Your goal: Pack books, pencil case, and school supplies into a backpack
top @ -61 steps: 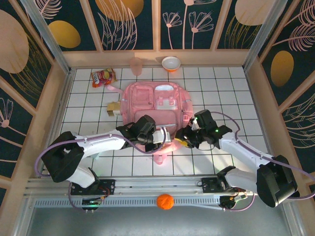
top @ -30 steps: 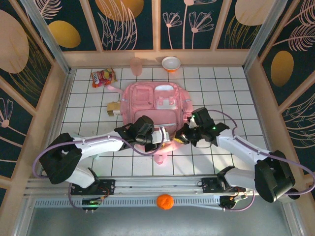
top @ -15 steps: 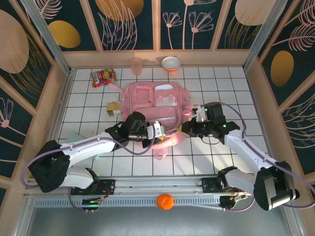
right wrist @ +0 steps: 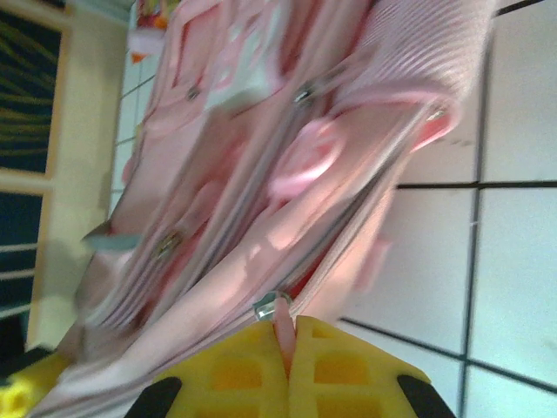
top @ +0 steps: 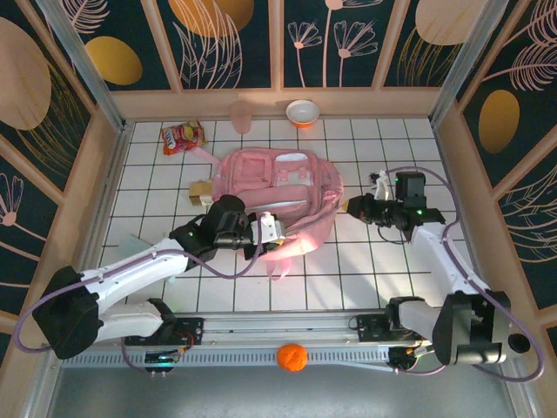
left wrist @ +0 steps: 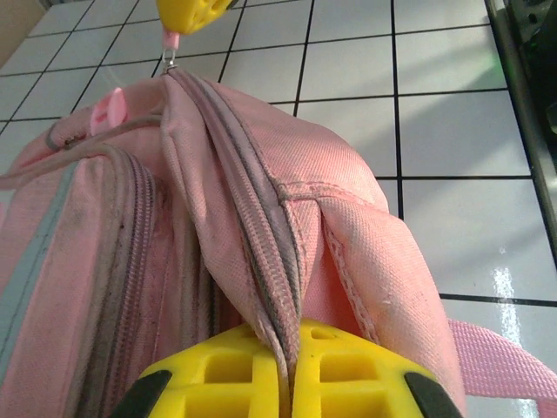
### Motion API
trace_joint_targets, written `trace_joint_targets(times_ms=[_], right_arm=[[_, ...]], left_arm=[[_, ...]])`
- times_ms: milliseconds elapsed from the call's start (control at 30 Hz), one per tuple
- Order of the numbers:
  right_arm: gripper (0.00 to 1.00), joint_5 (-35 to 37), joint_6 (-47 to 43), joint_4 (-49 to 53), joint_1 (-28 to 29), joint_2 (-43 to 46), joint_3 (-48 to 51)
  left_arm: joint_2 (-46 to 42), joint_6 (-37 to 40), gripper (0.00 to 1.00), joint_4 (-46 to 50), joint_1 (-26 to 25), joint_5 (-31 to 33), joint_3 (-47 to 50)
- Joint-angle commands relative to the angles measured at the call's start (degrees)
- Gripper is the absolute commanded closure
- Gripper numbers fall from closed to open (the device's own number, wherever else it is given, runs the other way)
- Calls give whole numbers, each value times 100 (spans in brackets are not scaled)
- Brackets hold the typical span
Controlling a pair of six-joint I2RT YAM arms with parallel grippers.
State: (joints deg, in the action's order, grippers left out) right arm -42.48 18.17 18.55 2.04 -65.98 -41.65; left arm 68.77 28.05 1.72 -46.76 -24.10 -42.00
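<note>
The seam gapes and the zipper pull would stay short of the mesh pocket, so my right gripper should keep holding and move about 6 cm outward and about 5 cm down first, then let go of the pull.
The pink backpack point(top: 274, 178) lies in the middle of the tiled table. My left gripper point(top: 268, 229) is at its near edge, shut on the zipper seam point(left wrist: 283, 287), which runs up between the yellow fingers point(left wrist: 348, 370). My right gripper point(top: 352, 206) is at the backpack's right side, shut on the pink zipper pull point(right wrist: 285, 324) just behind its metal slider point(right wrist: 268, 305). The school supplies, a tan block point(top: 200, 188) with a small white piece point(top: 207, 200), lie against the backpack's left side. The books and pencil case are out of view.
A red-orange snack packet point(top: 181, 137) lies at the far left. A pink cup point(top: 241, 116) and an orange-white bowl point(top: 303, 111) stand by the back wall. An orange ball point(top: 292, 357) rests on the front rail. Wooden walls close in the table.
My right gripper has drawn the zipper pull from the backpack's near edge out to its right side. My left gripper has risen, still holding the seam, and the backpack's near edge has come up with it.
</note>
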Motion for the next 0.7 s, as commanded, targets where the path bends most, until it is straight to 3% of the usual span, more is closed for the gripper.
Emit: trace_joint_targets(times_ms=[0, 300, 567, 633, 667], right_arm=[[100, 480, 63, -951, -484, -346, -81], [100, 1093, 406, -1764, -617, -1460, -117], [100, 1162, 424, -1793, -589, -1250, 170], [84, 1115, 393, -1573, -579, -1057, 121], [70, 1142, 374, -1361, -555, -928, 45]], left_arm=[[-387, 127, 100, 57, 23, -465, -371], [-601, 102, 100, -10, 25, -689, -650], [-439, 9, 100, -324, 25, -831, -618], [-342, 54, 100, -330, 20, -861, -613], [-284, 92, 89, -302, 22, -882, -608]])
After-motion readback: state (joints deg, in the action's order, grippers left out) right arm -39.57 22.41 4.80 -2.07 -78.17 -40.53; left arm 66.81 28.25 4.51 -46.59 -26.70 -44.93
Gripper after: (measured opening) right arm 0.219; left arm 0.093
